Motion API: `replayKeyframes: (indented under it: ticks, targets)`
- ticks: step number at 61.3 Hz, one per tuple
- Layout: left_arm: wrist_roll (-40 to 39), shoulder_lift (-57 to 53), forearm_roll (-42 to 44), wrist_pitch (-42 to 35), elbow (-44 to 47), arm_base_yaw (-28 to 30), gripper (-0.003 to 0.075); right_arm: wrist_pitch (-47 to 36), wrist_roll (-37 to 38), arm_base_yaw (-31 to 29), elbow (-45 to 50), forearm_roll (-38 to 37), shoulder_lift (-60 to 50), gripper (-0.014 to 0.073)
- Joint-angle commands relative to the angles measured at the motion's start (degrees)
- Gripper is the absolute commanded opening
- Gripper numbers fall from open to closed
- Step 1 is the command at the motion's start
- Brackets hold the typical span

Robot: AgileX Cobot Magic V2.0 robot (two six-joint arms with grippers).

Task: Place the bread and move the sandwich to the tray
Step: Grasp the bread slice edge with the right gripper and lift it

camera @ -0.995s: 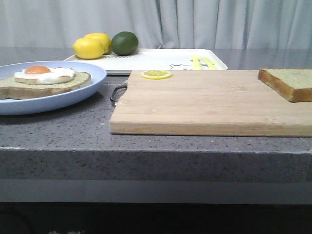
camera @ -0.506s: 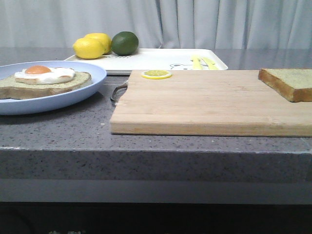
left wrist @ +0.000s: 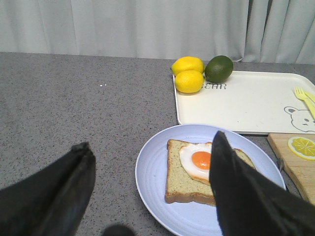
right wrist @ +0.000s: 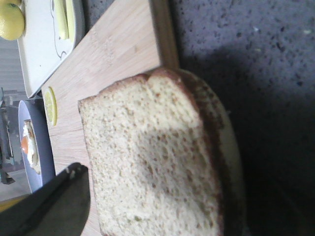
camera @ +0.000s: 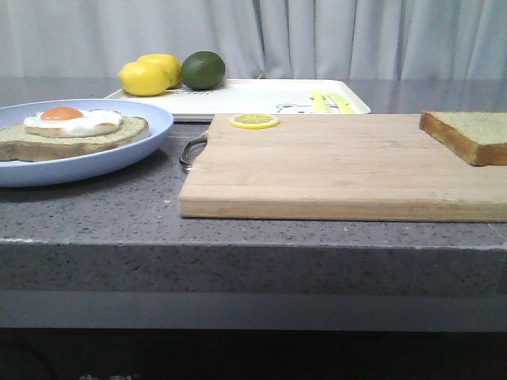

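My right gripper should close on the bread: a dark finger is beside the bread's side edge (right wrist: 90, 162) in the right wrist view.
The bare bread (camera: 467, 133) lies on the far right corner of the wooden cutting board (camera: 333, 170). In the right wrist view the bread (right wrist: 147, 157) fills the space at my right gripper (right wrist: 157, 196). One dark finger (right wrist: 59, 201) shows beside its edge and the other is hidden. The sandwich (camera: 75, 131), toast with a fried egg, sits on the pale blue plate (camera: 119, 162) at the left. My left gripper (left wrist: 151, 142) is open and empty above the plate (left wrist: 152, 182) and the sandwich (left wrist: 197, 172). The white tray (camera: 253, 96) lies behind the board. Neither gripper shows in the front view.
Two lemons (camera: 146, 77) and a lime (camera: 203, 70) sit at the tray's left end, and yellow cutlery (camera: 329, 101) lies at its right end. A lemon slice (camera: 253, 121) lies on the board's back left corner. The board has a metal handle (camera: 190, 150).
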Motion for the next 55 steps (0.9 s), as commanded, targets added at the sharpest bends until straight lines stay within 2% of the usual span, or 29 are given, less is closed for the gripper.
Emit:
replayKeyframes:
  ticks: [1, 8, 14, 23, 31, 55]
  targets:
    - [0.0, 0.61, 0.3, -4.44, -2.01, -0.41, 0.0489, 7.51, -1.08, -0.06, -1.25, 1.14, -0.95, 0.0611]
    - [0.0, 0.61, 0.3, -4.44, -2.01, -0.41, 0.0489, 7.56, -1.08, -0.06, -1.25, 1.03, -0.94, 0.0591]
    - [0.0, 0.61, 0.3, -4.44, -2.01, -0.41, 0.0489, 7.56, -1.08, -0.06, -1.25, 0.97, -0.94, 0.0491]
    - [0.0, 0.61, 0.3, -4.44, -2.01, -0.41, 0.0489, 7.56, -1.03, -0.06, -1.25, 0.97, -0.94, 0.0277]
    - [0.0, 0.61, 0.3, -4.44, -2.01, -0.41, 0.0489, 7.63, -0.17, -0.06, -1.25, 0.97, -1.45, 0.0174]
    - [0.0, 0.61, 0.42, -4.44, -2.01, -0.41, 0.0489, 7.63, -0.1, 0.1, -1.25, 2.1, -12.94, 0.005]
